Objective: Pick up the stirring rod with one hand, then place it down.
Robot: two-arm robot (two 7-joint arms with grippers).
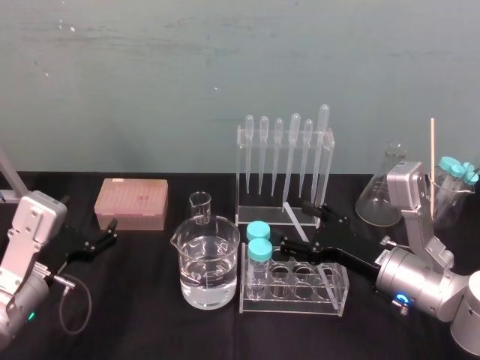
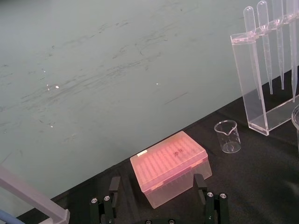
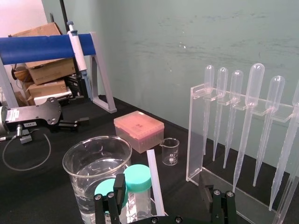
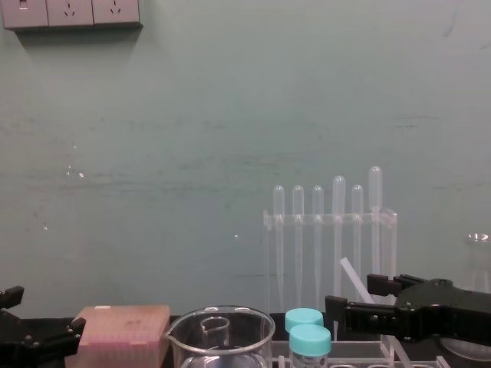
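Note:
The robot's right gripper needs to pick the stirring rod up and place it down, so it should next grab the rod by its raised end [image 4: 355, 276] [image 3: 155, 179].
The stirring rod [image 1: 291, 211] is a translucent white stick leaning in the tube rack; from the chest its far end [image 4: 349, 272] looks raised. My right gripper [image 1: 296, 223] is open, one finger on each side of the rod, neither touching it. In the right wrist view the rod [image 3: 153, 172] runs up between the fingers of that gripper [image 3: 163, 198]. It reaches in from the right in the chest view [image 4: 359, 297]. My left gripper [image 1: 111, 232] is parked at the left, open [image 2: 156, 186], facing the pink box.
A large beaker of water [image 1: 208, 262] stands to the left of the rod, which leans in a tube rack [image 1: 330, 300] with two teal-capped tubes. The pipette rack [image 1: 285, 206] is behind it. Also here: a small beaker [image 1: 200, 206], a pink tip box [image 1: 131, 202], a flask [image 1: 386, 191].

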